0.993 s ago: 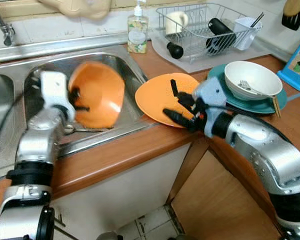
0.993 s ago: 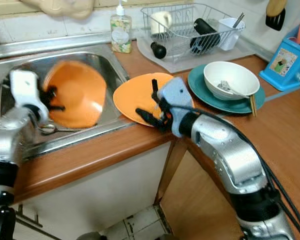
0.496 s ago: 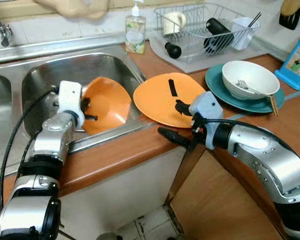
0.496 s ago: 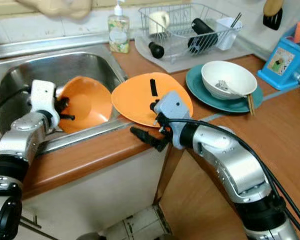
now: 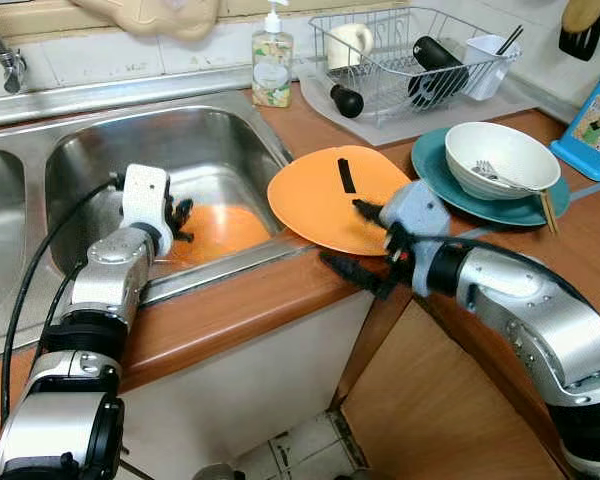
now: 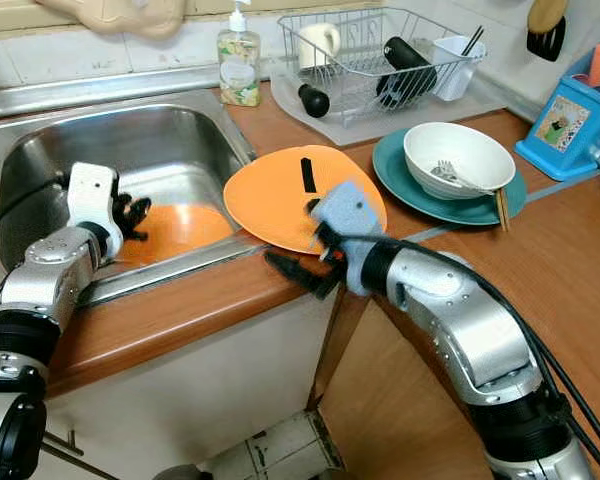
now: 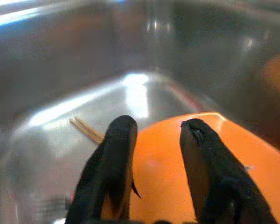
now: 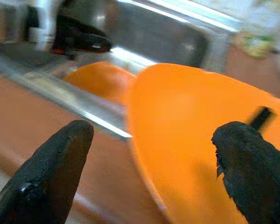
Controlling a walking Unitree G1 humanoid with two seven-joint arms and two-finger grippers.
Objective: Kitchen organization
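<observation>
The broad side of the orange plate (image 5: pixel 325 205) is far too wide for my fingers. My left gripper will take hold of the plate by its thin rim (image 5: pixel 273 200) next.
One orange plate (image 5: pixel 218 226) lies flat on the bottom of the steel sink (image 5: pixel 230 130). My left gripper (image 5: pixel 183 220) hovers at its left rim, open, with the plate under the fingers (image 7: pixel 116 158). A second orange plate (image 5: pixel 320 200) with a black strip on it rests on the wooden counter, overhanging the sink's corner. My right gripper (image 5: pixel 342 232) is open wide across this plate's near rim: one finger lies over the plate, the other hangs in front of the counter's edge. In the right wrist view the plate (image 8: pixel 186 130) spans the gap between the two fingers.
A teal plate (image 5: pixel 435 160) carries a white bowl (image 5: pixel 505 155) with a fork, chopsticks beside it. Behind stand a dish rack (image 5: pixel 410 60) and a soap bottle (image 5: pixel 273 65). A blue box (image 5: pixel 592 130) sits far right. Chopsticks (image 7: pixel 86 130) lie in the sink.
The sink plate went from upright in my left gripper to flat on the sink bottom, and the gripper let go. My right gripper slid back to the counter plate's near rim.
</observation>
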